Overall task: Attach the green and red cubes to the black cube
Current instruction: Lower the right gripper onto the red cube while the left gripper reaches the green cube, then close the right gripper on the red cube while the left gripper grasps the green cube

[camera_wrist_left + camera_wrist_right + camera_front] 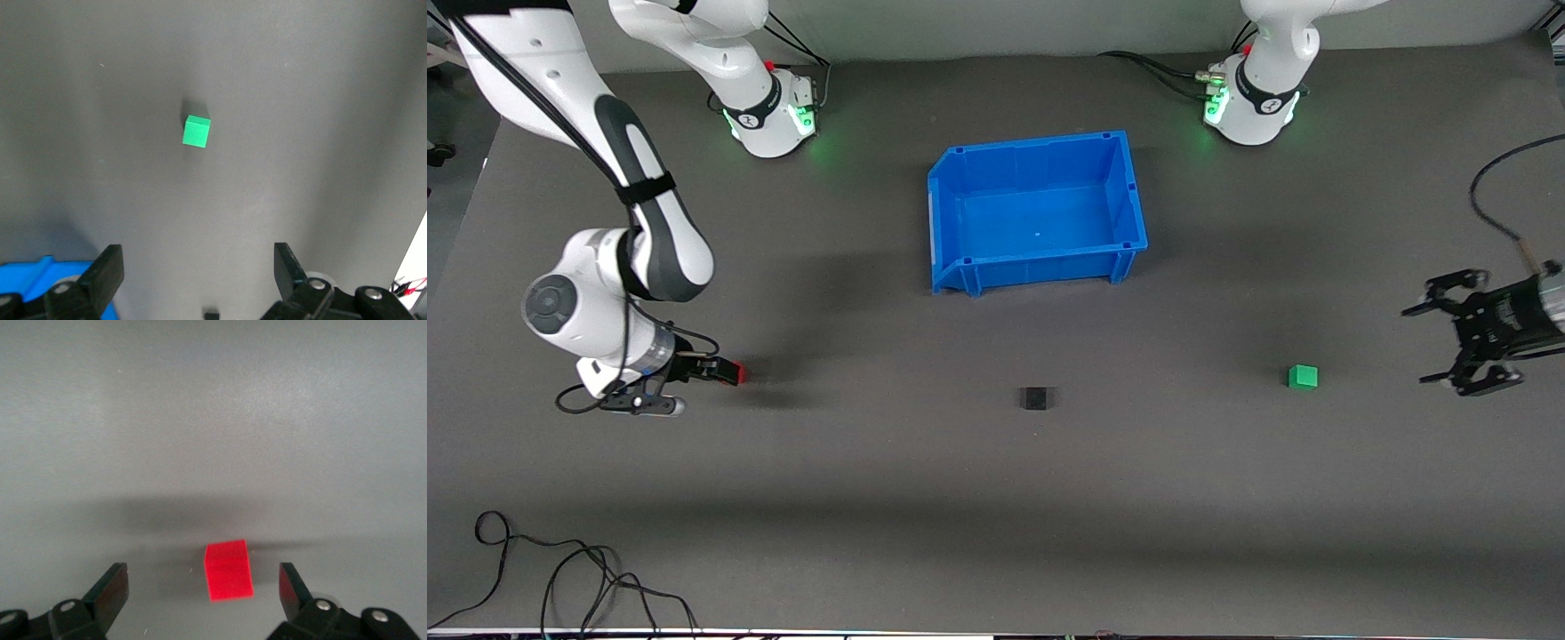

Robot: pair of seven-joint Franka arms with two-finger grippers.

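The green cube (1303, 376) has to be attached to the black cube (1035, 397), so my left gripper needs to pick up the green cube by two opposite sides next.
The black cube (1035, 397) sits on the grey mat in the middle, nearer to the front camera than the blue bin. The green cube (1303, 376) sits toward the left arm's end, beside the black cube's line. My left gripper (1421, 345) is open and empty, over the mat a little past the green cube toward the table's end. In the left wrist view the green cube (196, 131) lies apart from the open gripper (198, 257). The red cube (738, 373) lies at the right arm's end. My right gripper (711, 388) is open, low, with the red cube (229, 571) between its fingers (113, 583), untouched.
The blue bin (1032, 142) stands empty at the table's middle, farther from the front camera than the cubes; its corner shows in the left wrist view (27, 273). Loose cables (560, 578) lie at the front edge near the right arm's end.
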